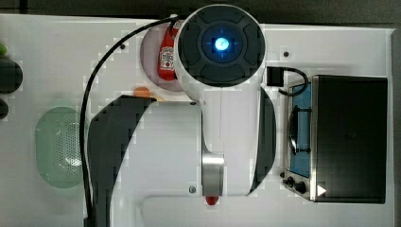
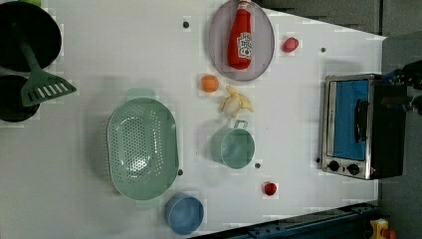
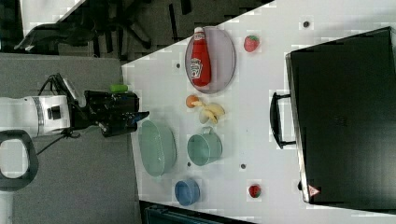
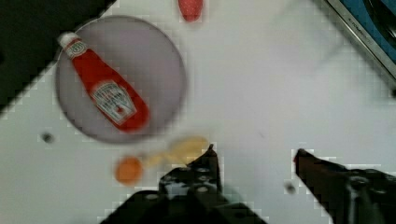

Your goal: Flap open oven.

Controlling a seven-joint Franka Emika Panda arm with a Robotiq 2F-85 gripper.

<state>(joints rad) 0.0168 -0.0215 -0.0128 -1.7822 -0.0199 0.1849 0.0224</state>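
I should next close my gripper and hook the blue glass door from behind its dark bar handle, so that I can flap the oven open.
The oven stands at the top view's right, with a black top, a silver front frame and two black knobs. Its blue glass door looks shut, and the dark bar handle sticks out from the front. My gripper is open, with nothing between its black fingers; it hangs above the white table, near the banana and well short of the oven corner. In the right view the gripper is at the left, far from the oven. In the top view the arm covers the table's middle.
A ketchup bottle lies on a grey plate. An orange, a banana, a green mug, a green colander, a blue bowl and two small red fruits are spread over the table. Black pans and a green spatula are at the left view's left.
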